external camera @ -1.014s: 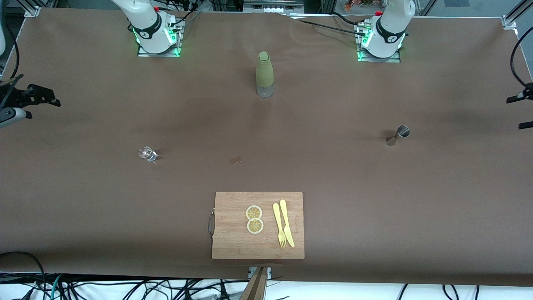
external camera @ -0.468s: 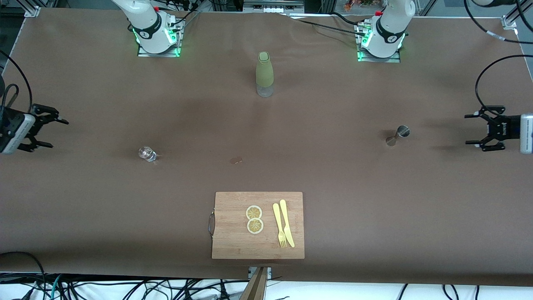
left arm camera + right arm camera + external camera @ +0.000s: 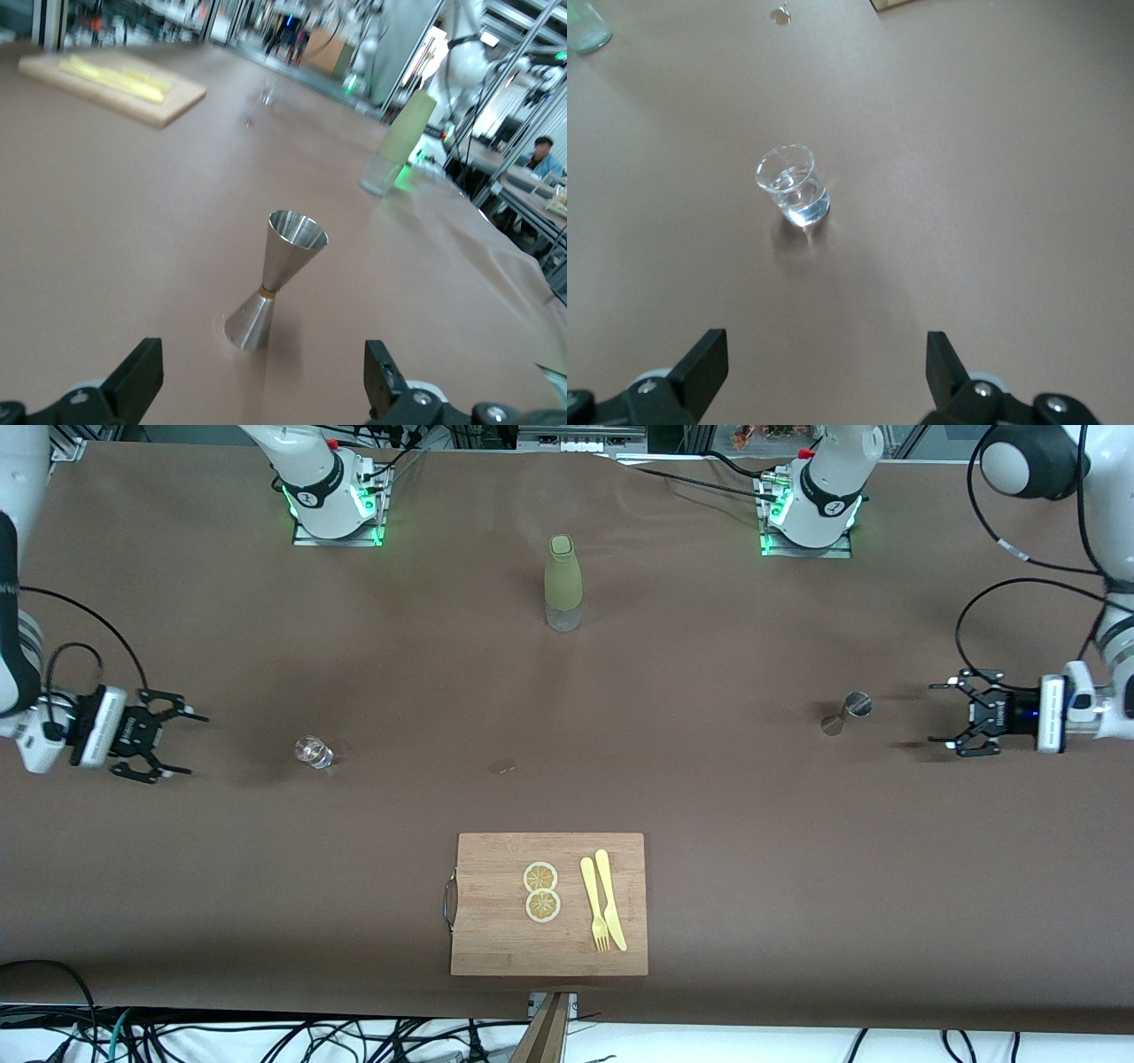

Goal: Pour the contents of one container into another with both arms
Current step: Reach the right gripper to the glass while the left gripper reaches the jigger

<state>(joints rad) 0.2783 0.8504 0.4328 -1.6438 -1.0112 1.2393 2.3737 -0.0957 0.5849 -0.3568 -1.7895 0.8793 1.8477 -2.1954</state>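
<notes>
I need to pick up the glass tumbler with my right gripper next, by its side below its rim (image 3: 315, 754), so that it can pour into the silvery jigger (image 3: 846, 713).
A tiny clear glass tumbler (image 3: 313, 752) (image 3: 793, 186) with a little clear liquid stands upright toward the right arm's end of the table. My right gripper (image 3: 193, 745) (image 3: 824, 367) hangs low over the bare brown cover beside it, open, facing the glass with a gap between them. The silvery hourglass jigger (image 3: 846, 713) (image 3: 275, 288) stands upright toward the left arm's end. My left gripper (image 3: 935, 713) (image 3: 261, 385) is open too, low over the cover, pointing at the jigger, apart from it. Neither gripper holds anything.
A tall olive-sleeved bottle (image 3: 563, 583) stands mid-table near the bases. A wooden cutting board (image 3: 496, 921) with lemon slices (image 3: 541, 891), a yellow fork and a knife (image 3: 603, 902) lies near the front edge. A small stain (image 3: 503, 765) marks the cover.
Both grippers have swung in from the table's ends: the right one toward the tumbler, the left one toward the jigger. Tumbler, jigger and bottle have not moved.
</notes>
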